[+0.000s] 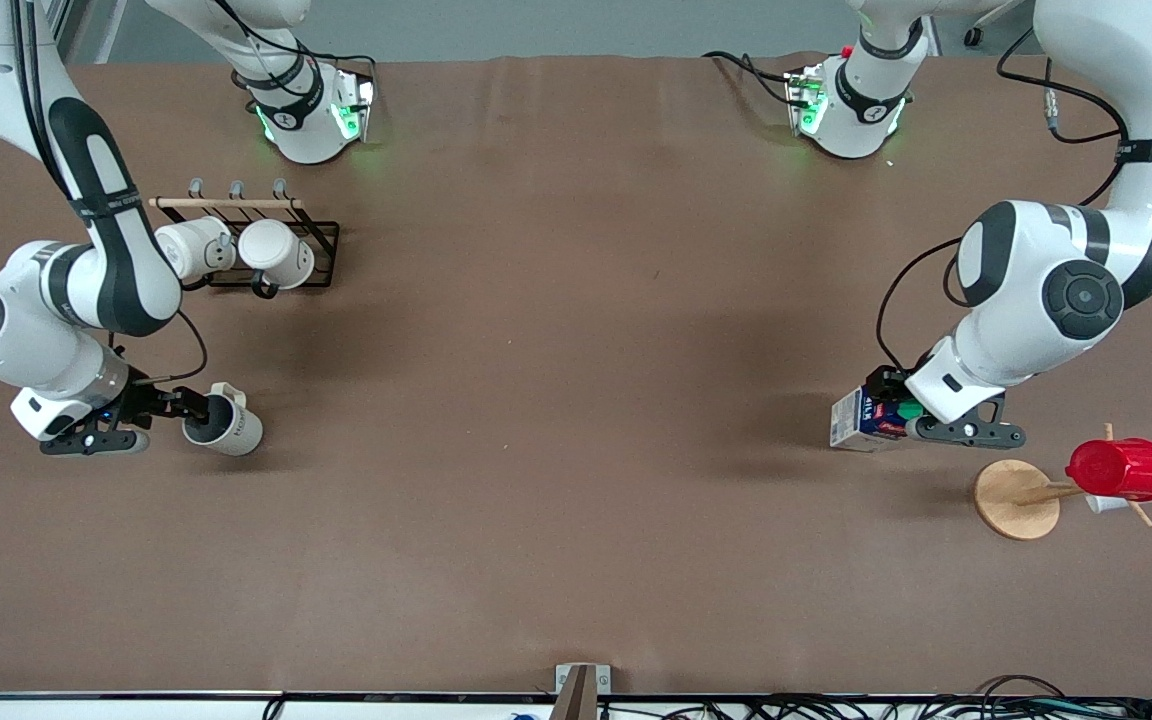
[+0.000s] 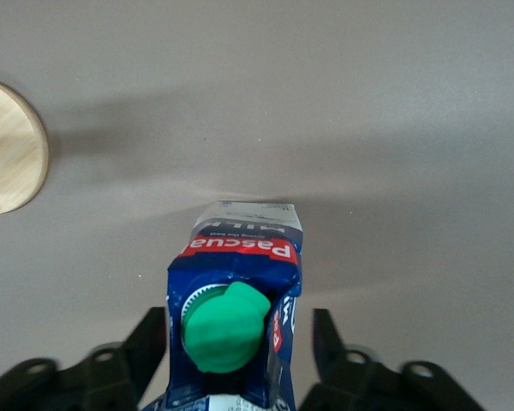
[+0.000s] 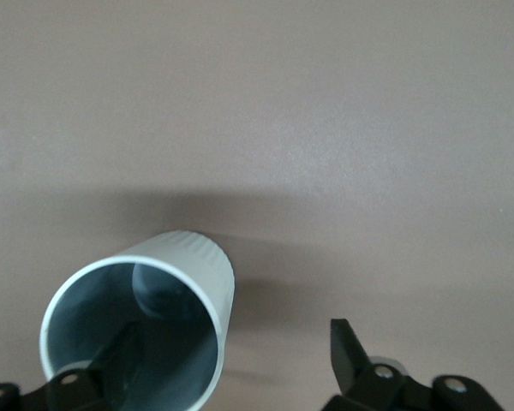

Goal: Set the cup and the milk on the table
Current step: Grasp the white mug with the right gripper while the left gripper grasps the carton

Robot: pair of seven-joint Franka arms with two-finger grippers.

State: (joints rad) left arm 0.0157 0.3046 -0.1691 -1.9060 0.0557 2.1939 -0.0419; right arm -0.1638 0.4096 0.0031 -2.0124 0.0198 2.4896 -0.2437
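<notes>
I should next grab the cream-white cup by its rim (image 3: 207, 307) with my right gripper and place it on the tabletop.
The cup (image 1: 226, 425), cream-white with a grey inside, stands on the brown table (image 1: 576, 400) toward the right arm's end. My right gripper (image 1: 191, 405) is open at its rim. In the right wrist view one finger is inside the cup (image 3: 137, 334) and the other finger (image 3: 351, 351) is outside, well clear of the wall. The milk (image 1: 871, 420), a blue and white carton with a green cap, stands on the table toward the left arm's end. My left gripper (image 1: 904, 415) is open around its top, with a narrow gap on each side of the carton (image 2: 240, 257).
A black wire rack (image 1: 321, 235) with two white mugs stands farther from the front camera than the cup. A wooden mug tree with a round base (image 1: 1016, 498) holds a red ribbed cup (image 1: 1121, 468) beside the milk; its base shows in the left wrist view (image 2: 8, 145).
</notes>
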